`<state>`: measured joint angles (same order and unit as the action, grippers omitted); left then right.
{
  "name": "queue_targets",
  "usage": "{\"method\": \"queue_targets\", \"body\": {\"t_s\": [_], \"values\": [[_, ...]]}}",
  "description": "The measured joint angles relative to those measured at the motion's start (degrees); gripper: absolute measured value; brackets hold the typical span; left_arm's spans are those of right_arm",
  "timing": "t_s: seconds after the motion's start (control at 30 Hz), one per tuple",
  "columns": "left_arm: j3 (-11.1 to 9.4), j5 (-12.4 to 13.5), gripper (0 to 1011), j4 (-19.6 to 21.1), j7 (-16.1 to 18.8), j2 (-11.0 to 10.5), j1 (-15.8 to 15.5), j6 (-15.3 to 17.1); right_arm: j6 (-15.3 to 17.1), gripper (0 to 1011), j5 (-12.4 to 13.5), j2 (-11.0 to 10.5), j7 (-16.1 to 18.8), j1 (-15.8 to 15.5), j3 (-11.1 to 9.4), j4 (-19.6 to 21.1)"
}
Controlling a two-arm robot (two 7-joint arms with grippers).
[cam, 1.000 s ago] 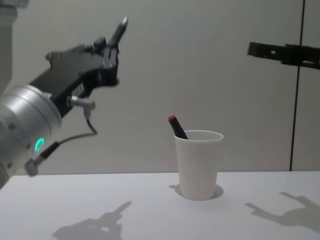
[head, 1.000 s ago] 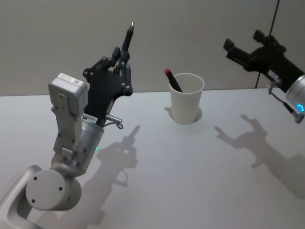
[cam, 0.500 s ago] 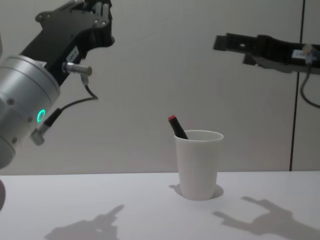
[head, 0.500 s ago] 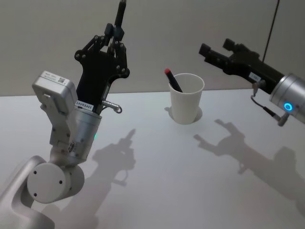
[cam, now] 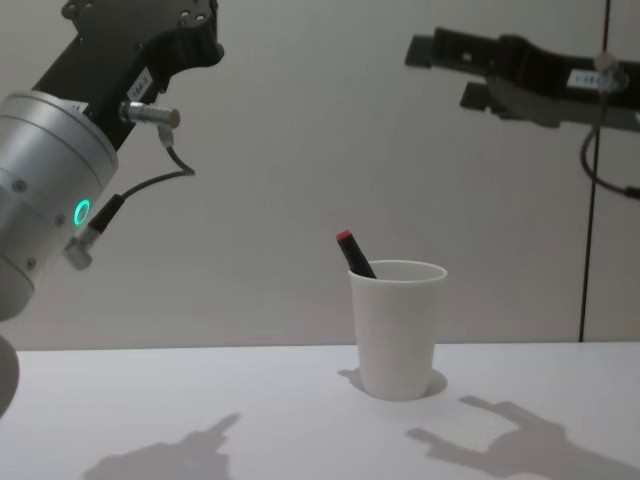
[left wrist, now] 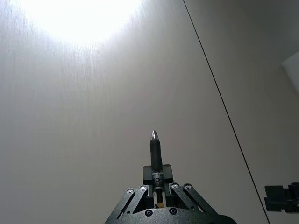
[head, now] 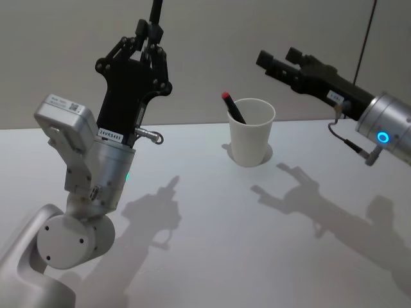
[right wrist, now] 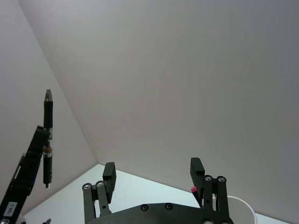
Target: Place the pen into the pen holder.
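Observation:
I need to grab the dark pen next by its bare upper section with my right gripper, since my left gripper's closed fingers cover the pen's lower end.
My left gripper is raised high at the left, shut on a dark pen that points straight up. In the left wrist view the pen stands upright between the closed fingers. The pen holder, a white paper cup, stands upright on the table to the right of that gripper. A second pen with a red cap leans inside it. My right gripper hovers open and empty above and just right of the cup.
The white table spreads around the cup with open room on all sides. A plain wall stands close behind it, with a dark vertical seam at the right. The left arm's silver base sits at the near left.
The left gripper has risen higher with the pen in it. The right gripper has swung left and now hangs closer to the cup.

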<state>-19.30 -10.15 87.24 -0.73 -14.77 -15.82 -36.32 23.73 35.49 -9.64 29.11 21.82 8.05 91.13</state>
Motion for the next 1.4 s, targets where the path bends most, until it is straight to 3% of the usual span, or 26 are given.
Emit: {"method": "queue_targets", "body": {"t_s": [0.37, 0.73, 1.1, 1.4], "values": [[0.09, -0.08, 121, -0.17, -0.08, 0.18, -0.23, -0.75, 0.06, 1002, 6.49, 0.35, 0.12, 0.94, -0.40, 0.82], [0.15, -0.13, 121, -0.24, -0.13, 0.23, -0.31, -1.04, 3.20, 1002, 15.20, 1.68, 2.14, 3.46, 0.09, 0.33], [0.17, -0.13, 121, -0.28, -0.13, 0.28, -0.36, -1.17, 6.98, 1002, 20.04, 4.69, 3.57, 7.04, 2.66, -3.20], [0.16, -0.14, 120, -0.28, -0.13, 0.29, -0.38, -1.22, 8.63, 1002, 21.92, 7.16, 4.39, 9.85, 4.94, -6.79]]}}
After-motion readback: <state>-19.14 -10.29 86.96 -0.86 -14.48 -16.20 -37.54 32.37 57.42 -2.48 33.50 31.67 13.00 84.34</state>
